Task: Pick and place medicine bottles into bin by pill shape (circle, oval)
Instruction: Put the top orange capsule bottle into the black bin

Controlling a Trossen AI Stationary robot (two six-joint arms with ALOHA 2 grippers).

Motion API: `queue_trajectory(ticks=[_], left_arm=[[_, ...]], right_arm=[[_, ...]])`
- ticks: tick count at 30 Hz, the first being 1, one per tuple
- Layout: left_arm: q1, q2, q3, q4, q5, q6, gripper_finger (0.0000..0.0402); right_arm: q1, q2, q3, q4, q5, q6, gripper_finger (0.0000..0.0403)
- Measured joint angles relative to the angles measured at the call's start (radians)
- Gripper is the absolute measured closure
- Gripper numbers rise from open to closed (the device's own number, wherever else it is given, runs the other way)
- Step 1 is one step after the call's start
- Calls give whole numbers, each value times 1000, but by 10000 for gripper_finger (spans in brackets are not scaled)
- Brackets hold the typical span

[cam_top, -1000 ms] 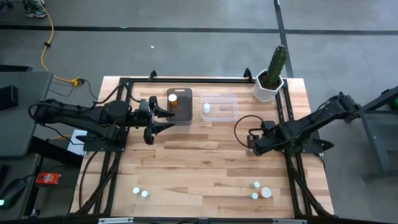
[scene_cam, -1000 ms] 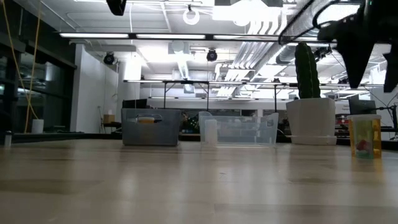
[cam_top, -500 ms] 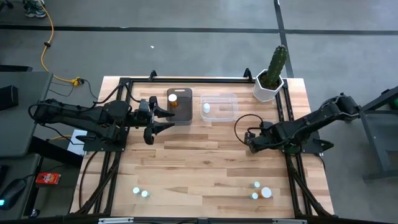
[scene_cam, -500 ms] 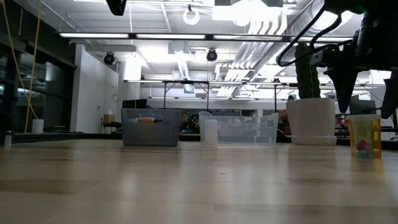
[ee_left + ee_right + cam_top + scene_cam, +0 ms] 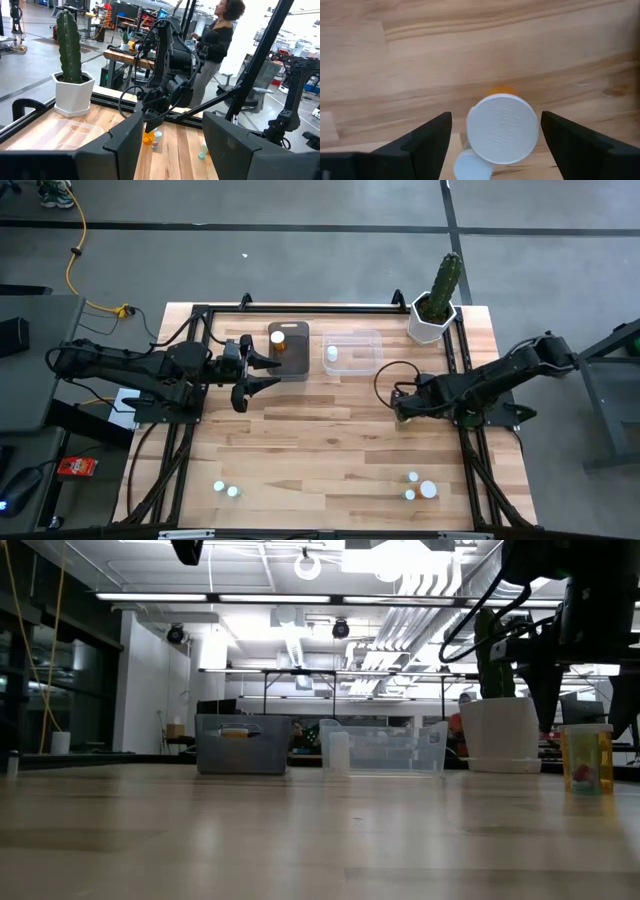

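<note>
I need to close my right gripper on the bottle, because its fingers are beside the amber bottle's white cap (image 5: 502,128) in the right wrist view.
An amber medicine bottle (image 5: 502,127) with a white cap stands upright on the table, right of the middle. A smaller white-capped bottle (image 5: 472,164) stands right beside it. My right gripper (image 5: 496,145) points down over the amber bottle, open, a finger on either side and clear of it; in the low view it hangs (image 5: 588,690) above the bottle (image 5: 587,760). My left gripper (image 5: 262,370) waits open and level beside the grey bin (image 5: 296,366). The grey bin holds an amber bottle (image 5: 278,340); the clear bin (image 5: 360,338) holds a white one (image 5: 331,353).
Two small bottles (image 5: 225,489) stand near the front left edge, three more (image 5: 420,487) near the front right. A white pot with a green cactus (image 5: 437,305) stands at the back right corner. A person (image 5: 217,35) stands beyond the table.
My right gripper has come down over the amber bottle and shifted a little toward the table's left, so that its fingers now hang around the bottle's cap. The bottle has stayed in place.
</note>
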Motion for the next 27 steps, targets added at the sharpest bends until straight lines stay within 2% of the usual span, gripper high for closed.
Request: queue_trajectory(ticks=[4,14,27], left_arm=[[0,0,0,0,0,3,206],[0,0,0,0,-1,3,206],[0,0,0,0,0,3,206]], right_arm=[[0,0,0,-15,-4,14,111],[0,-1,0,-44,-33,15,184],[0,-23,5,-92,-44,-56,194]])
